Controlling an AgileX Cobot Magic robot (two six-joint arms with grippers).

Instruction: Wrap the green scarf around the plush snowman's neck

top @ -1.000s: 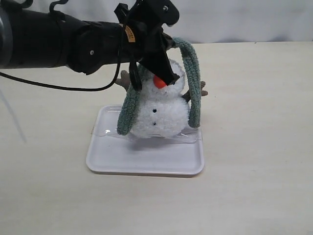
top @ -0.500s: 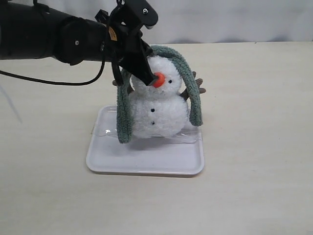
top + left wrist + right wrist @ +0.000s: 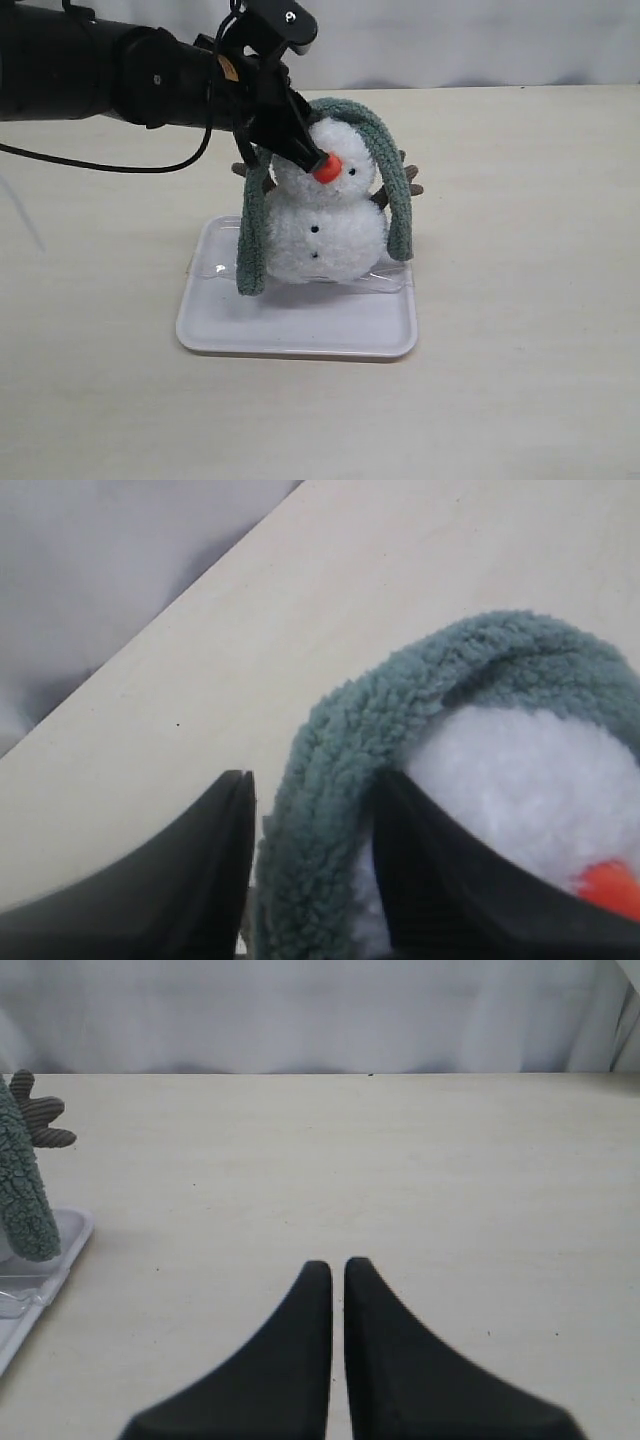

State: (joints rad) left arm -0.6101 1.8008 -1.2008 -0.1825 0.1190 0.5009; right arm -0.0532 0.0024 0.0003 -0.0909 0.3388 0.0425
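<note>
The left gripper will lift clear of the green scarf (image 3: 254,206) next, as the scarf already lies over the snowman's head with an end hanging down on each side.
The plush snowman (image 3: 325,235) stands upright on a white tray (image 3: 300,335). The green scarf (image 3: 395,190) is draped over the top of its head, one end hanging down each side to about tray level; none of it lies in the neck crease. My left gripper (image 3: 300,150) is at the head's left side, by the orange nose. In the left wrist view it (image 3: 312,780) is open, its fingers straddling the scarf (image 3: 330,810) beside the white head (image 3: 520,780). My right gripper (image 3: 338,1265) is shut on nothing, over bare table; the exterior view does not show it.
The tray sits mid-table with a crumpled clear film (image 3: 215,262) under the snowman. The right wrist view catches a hanging scarf end (image 3: 25,1200), a brown twig arm (image 3: 40,1120) and the tray's edge (image 3: 60,1250). A grey backdrop bounds the table's far edge.
The left gripper came off the front of the snowman's face and shifted left to the head's side. The snowman stayed upright, and the scarf's left end now hangs lower.
</note>
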